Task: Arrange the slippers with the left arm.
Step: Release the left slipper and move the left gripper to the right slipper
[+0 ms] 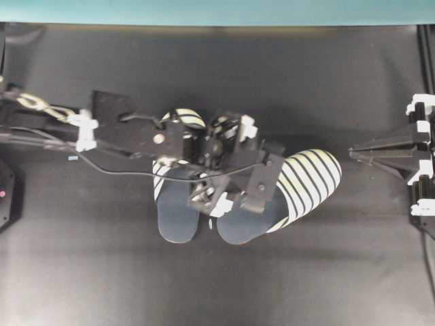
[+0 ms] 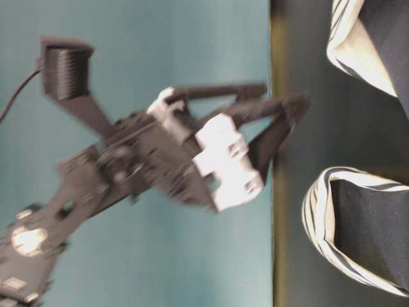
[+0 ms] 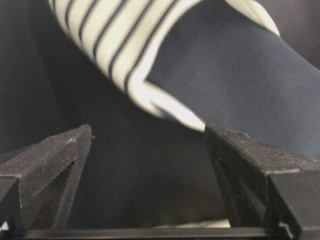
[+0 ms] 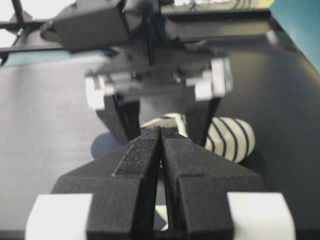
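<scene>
The left gripper grabs the angled slipper by the raised cloth edge of its striped upper (image 3: 141,91) next, since the navy insole lies flat on the mat.
Two striped slippers lie side by side on the black mat. The left slipper (image 1: 175,214) points away, and the right slipper (image 1: 306,180) is angled to the right. My left gripper (image 1: 232,190) hangs over their inner edges, open, with only bare mat between its fingers. In the left wrist view the left gripper (image 3: 148,131) has its right fingertip (image 3: 220,142) beside the striped edge and navy insole of one slipper (image 3: 235,75). My right gripper (image 1: 360,154) rests at the right edge, shut and empty, and in its own view the right gripper (image 4: 161,129) faces the slippers (image 4: 230,137).
A teal wall (image 1: 217,10) borders the mat's far edge. The left arm (image 1: 102,132) with its loose black wire stretches in from the left. At table level the left gripper (image 2: 284,97) hovers blurred beside both slippers (image 2: 358,230).
</scene>
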Motion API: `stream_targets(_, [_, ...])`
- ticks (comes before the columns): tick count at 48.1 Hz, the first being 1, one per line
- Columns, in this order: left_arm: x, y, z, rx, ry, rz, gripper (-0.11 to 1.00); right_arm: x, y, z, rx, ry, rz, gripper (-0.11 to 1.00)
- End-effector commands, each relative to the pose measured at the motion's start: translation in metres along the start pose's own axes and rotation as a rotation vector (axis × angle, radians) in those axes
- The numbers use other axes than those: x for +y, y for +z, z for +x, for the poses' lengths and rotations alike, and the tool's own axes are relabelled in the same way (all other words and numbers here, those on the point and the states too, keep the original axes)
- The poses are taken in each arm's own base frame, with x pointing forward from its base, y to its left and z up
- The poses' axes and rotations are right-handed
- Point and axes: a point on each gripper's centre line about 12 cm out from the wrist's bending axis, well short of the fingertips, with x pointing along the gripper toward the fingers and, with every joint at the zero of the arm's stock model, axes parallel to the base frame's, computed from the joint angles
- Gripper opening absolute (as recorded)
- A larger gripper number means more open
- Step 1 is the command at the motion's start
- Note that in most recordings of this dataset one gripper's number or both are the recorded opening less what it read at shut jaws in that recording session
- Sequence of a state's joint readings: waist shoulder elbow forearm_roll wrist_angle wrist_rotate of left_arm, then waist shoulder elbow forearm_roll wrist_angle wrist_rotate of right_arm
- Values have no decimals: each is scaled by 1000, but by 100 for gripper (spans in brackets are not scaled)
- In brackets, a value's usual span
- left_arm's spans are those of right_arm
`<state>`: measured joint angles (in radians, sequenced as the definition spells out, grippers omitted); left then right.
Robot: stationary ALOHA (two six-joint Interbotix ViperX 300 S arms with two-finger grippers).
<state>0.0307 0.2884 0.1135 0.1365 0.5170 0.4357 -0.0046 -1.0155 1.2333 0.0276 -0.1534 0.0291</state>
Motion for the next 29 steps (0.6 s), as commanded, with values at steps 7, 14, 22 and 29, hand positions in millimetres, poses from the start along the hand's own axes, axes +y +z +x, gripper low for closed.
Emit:
stream_targets(7, [-4, 20, 28, -154, 78, 274, 88, -1, 4, 1, -14, -6, 8, 0])
stream_targets(14, [-2, 30, 43, -181, 98, 321, 88, -1, 3, 1, -14, -6, 10, 0])
stream_targets(22, [0, 33, 67, -138, 73, 330, 88, -1, 3, 1, -14, -4, 8, 0])
stream_targets(29, [-1, 28, 84, -74, 34, 328, 87, -1, 3, 1, -13, -6, 8, 0])
